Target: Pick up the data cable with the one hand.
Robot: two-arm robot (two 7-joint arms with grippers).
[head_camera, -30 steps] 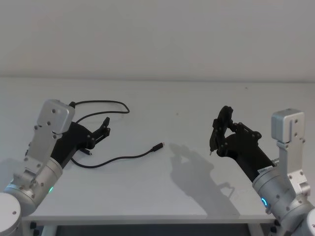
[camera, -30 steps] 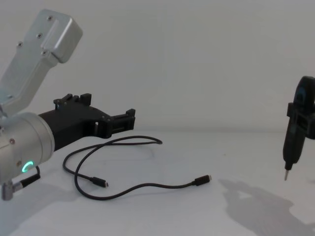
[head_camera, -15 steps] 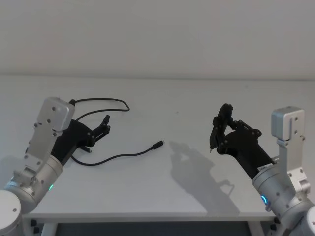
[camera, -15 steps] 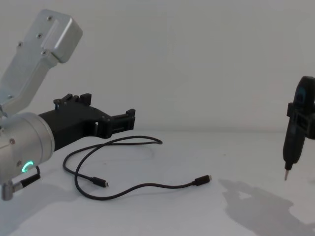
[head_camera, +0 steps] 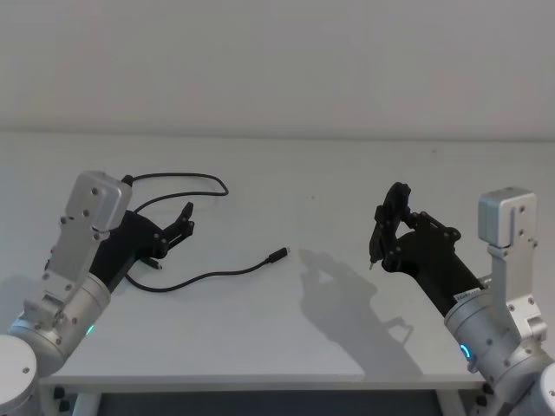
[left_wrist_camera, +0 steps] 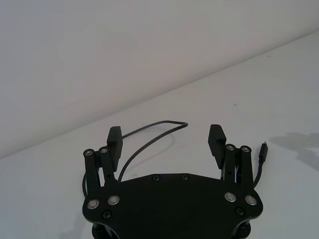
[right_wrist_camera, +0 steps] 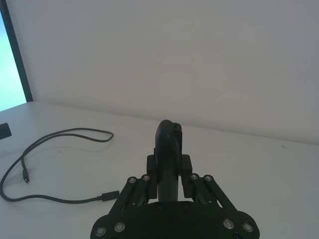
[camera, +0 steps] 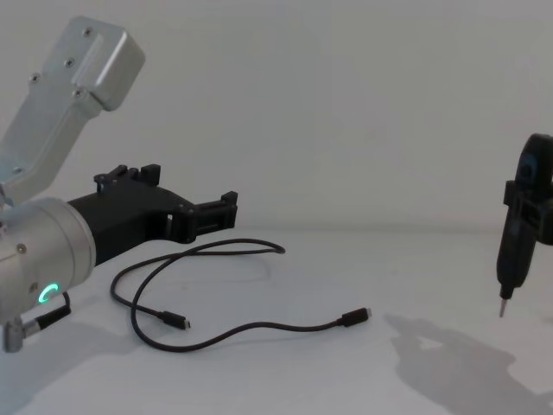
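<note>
I need to pick up the data cable (left_wrist_camera: 149,127) next, so my left gripper should grab it by its cord just behind the plug (left_wrist_camera: 258,175).
The data cable (head_camera: 212,277) is a thin black cord lying in loose loops on the white table, left of centre. One plug (head_camera: 279,256) points toward the middle and the other plug (camera: 178,322) lies inside the loop. My left gripper (head_camera: 185,224), the one hand with the green ring, hovers open just above the loop, touching nothing. In the left wrist view its fingers (left_wrist_camera: 114,140) stand wide apart, with the cable (left_wrist_camera: 149,127) on the table beyond them. My right gripper (head_camera: 381,232) hangs over the right side, shut on a black metal-tipped tool (camera: 511,259).
The white table (head_camera: 286,347) ends in a front edge close to me, and a plain wall rises behind it. A short silver-plugged lead (camera: 39,322) hangs from my left arm near the table. The right gripper's shadow (head_camera: 338,295) falls on the table at centre right.
My left gripper has stayed still over the loop. The cable and the right arm have not moved.
</note>
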